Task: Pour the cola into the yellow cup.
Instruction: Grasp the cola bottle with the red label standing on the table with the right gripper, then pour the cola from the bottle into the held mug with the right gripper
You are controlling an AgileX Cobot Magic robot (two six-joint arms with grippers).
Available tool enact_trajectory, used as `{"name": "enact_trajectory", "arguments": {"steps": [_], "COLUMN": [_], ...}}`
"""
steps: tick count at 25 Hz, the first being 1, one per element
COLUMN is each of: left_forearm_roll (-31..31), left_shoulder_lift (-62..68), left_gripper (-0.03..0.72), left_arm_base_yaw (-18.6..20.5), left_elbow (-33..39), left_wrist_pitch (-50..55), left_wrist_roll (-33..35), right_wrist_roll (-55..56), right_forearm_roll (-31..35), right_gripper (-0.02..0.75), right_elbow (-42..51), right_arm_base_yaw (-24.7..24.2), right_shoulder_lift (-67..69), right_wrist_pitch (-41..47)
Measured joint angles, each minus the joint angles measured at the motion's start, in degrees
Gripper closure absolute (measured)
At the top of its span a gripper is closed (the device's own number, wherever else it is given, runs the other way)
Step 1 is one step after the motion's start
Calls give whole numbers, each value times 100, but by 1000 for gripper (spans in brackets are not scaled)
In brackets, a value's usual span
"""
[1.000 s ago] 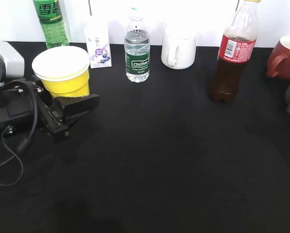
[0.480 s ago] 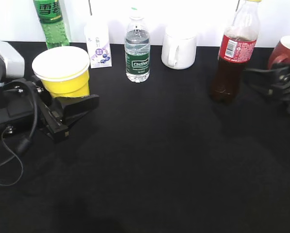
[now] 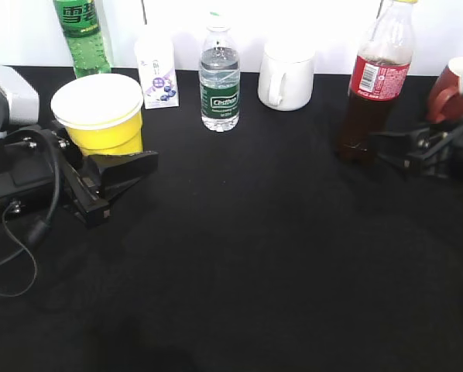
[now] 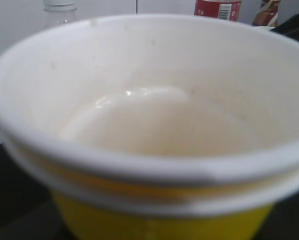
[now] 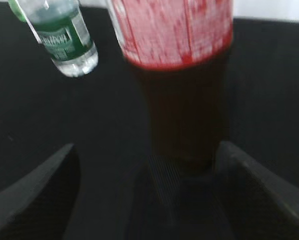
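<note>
The cola needs to go into the yellow cup (image 3: pixel 100 116). My right gripper should grab the cola bottle by its body below the red label (image 3: pixel 365 120) next, so it can pour.
The yellow cup (image 3: pixel 100 116) with a white rim and an empty white inside stands high at the left, with my left gripper (image 3: pixel 111 167) shut around its lower part. It fills the left wrist view (image 4: pixel 149 125), where it hides the jaws. The bottle (image 3: pixel 375 85), with its red label and yellow cap, stands upright at the back right. My right gripper (image 3: pixel 390 151) is open, above the table just right of the bottle. In the right wrist view the bottle (image 5: pixel 182 40) stands just beyond the open gripper (image 5: pixel 149 200), not between the fingers.
Along the back edge stand a green soda bottle (image 3: pixel 80 35), a small white carton (image 3: pixel 158 74), a water bottle (image 3: pixel 218 77) and a white mug (image 3: pixel 286 77). A red mug (image 3: pixel 456 93) is at the far right behind my right arm.
My right arm has come into view from the right and moved left and lower, toward the bottle's base. The left gripper and the cup have not moved.
</note>
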Motion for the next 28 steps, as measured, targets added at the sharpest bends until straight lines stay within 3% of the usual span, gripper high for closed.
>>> {"name": "enact_trajectory", "arguments": {"steps": [11,14,17,23,28], "left_forearm_roll": [-17,-23,-28,-35,-35], "left_shoulder_lift": [0,0,-6,-11,-11], "left_gripper": [249,250,250,250,250], "left_arm_base_yaw": [0,0,0,0,0], "left_elbow": [0,0,0,0,0], "left_wrist_pitch": [0,0,0,0,0], "left_wrist_roll": [0,0,0,0,0], "right_wrist_roll": [-120,-213,-658,-806,-823], "right_forearm_roll": [-15,-5,579,660,605], "right_gripper": [97,97,102,289,303], "right_elbow": [-1073,-1431,-1576,-1603,-1603], "right_arm_base_yaw": [17,281,378,383,390], "right_shoulder_lift": [1090,1418,1510,1522,1549], "right_wrist_pitch": [-178,-171,-153,-153,-472]}}
